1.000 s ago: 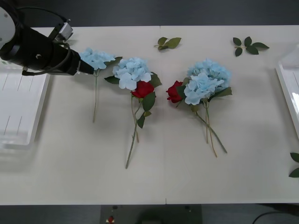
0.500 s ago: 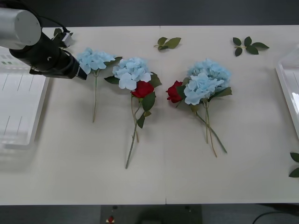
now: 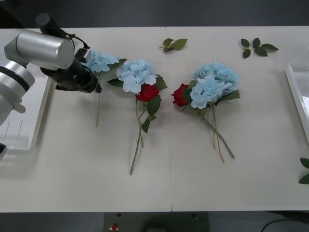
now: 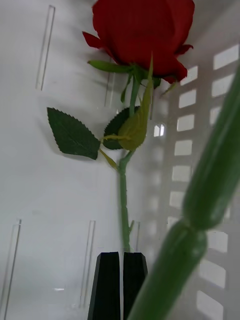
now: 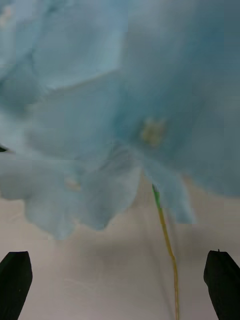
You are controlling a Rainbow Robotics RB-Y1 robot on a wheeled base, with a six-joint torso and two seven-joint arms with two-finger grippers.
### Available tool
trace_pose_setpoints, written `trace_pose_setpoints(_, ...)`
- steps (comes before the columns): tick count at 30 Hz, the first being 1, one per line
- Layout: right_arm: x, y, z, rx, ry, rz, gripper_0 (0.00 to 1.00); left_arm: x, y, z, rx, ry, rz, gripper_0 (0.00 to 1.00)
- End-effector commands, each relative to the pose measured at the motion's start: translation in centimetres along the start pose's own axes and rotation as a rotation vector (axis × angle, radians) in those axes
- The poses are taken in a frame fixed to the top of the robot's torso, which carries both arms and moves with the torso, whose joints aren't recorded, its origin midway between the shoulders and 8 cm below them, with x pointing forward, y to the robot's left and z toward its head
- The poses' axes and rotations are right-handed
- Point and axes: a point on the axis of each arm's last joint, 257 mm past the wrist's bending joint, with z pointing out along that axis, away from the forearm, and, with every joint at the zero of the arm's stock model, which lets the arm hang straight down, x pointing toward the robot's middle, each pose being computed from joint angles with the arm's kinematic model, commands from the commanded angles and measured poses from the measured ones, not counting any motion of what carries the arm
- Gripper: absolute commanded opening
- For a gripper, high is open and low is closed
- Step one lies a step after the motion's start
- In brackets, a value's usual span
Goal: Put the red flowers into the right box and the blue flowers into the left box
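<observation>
My left gripper should next grab the leftmost blue flower (image 3: pixel 100 61) by its thin stem (image 3: pixel 98 104), because the soft blue petals spread wider than my open fingers.
Several blue flowers lie on the table: the leftmost blue flower (image 3: pixel 100 61), a second (image 3: pixel 136 74) and a cluster (image 3: pixel 213 83). Two red flowers (image 3: pixel 147 92) (image 3: pixel 180 94) lie among them. My left gripper (image 3: pixel 96 88) hovers over the leftmost blue flower's stem. In the left wrist view it (image 5: pixel 120 260) is open, with the blue bloom (image 5: pixel 125 100) and its stem (image 5: pixel 167 250) just ahead. My right gripper (image 4: pixel 120 280), with black fingers, is shut on the stem of a red flower (image 4: pixel 142 35) inside the right box (image 4: pixel 30 175). The left box (image 3: pixel 19 111) is beside my left arm.
The right box's rim (image 3: pixel 297 87) shows at the table's right edge. Loose leaf sprigs lie at the back (image 3: pixel 174 44) (image 3: pixel 257 47) and at the right edge (image 3: pixel 305 171). A second green stem (image 4: pixel 200 220) crosses close in front of the right wrist camera.
My left arm has swung round, and its wrist has moved down over the leftmost blue flower's stem. The flowers on the table have not moved.
</observation>
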Motion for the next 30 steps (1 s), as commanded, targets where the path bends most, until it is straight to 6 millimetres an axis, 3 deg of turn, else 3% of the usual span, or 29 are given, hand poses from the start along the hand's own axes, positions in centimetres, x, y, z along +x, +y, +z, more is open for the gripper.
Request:
trace_pose_setpoints(1, -0.2, -2.7, -0.6, 0.050, 0.000, 0.026, 0.00, -2.8, -0.7, -1.1, -0.032, -0.056, -0.024, 1.00)
trace_pose_setpoints(6, 0.3, -2.7, -0.5, 0.060, 0.005, 0.009, 0.00, -2.7, -1.2, -0.5, -0.057, -0.055, -0.014, 1.00)
trace_pose_setpoints(8, 0.1, -3.0, -0.5, 0.069, 0.000, 0.002, 0.16, -2.7, -1.2, -0.3, -0.073, -0.053, -0.009, 1.00)
trace_pose_setpoints(10, 0.2, -3.0, -0.5, 0.071, 0.000, -0.002, 0.42, -2.6, -1.4, 0.0, -0.086, -0.051, -0.006, 1.00)
trace_pose_setpoints(12, 0.2, -3.0, -0.5, 0.072, 0.001, -0.010, 0.59, -2.3, -1.7, 0.3, -0.085, -0.045, -0.011, 1.00)
trace_pose_setpoints(14, 0.2, -3.0, -0.5, 0.073, 0.003, -0.015, 0.73, -2.2, -2.2, 0.6, -0.076, -0.041, -0.015, 1.00)
trace_pose_setpoints(16, 0.2, -3.0, -0.5, 0.071, 0.003, -0.022, 0.79, -2.2, -2.4, 0.6, -0.071, -0.041, -0.020, 1.00)
trace_pose_setpoints(19, -0.2, -1.7, -0.4, 0.033, 0.007, -0.032, 0.88, -2.1, -3.0, 0.9, -0.054, -0.041, -0.033, 1.00)
trace_pose_setpoints(24, -1.8, 0.6, -0.6, -0.043, -0.001, -0.039, 0.90, -1.9, -3.7, 1.0, -0.022, -0.033, -0.056, 1.00)
trace_pose_setpoints(30, -6.1, 5.6, -2.7, -0.228, -0.012, -0.007, 0.91, -1.3, -3.7, 1.4, -0.012, -0.015, -0.076, 1.00)
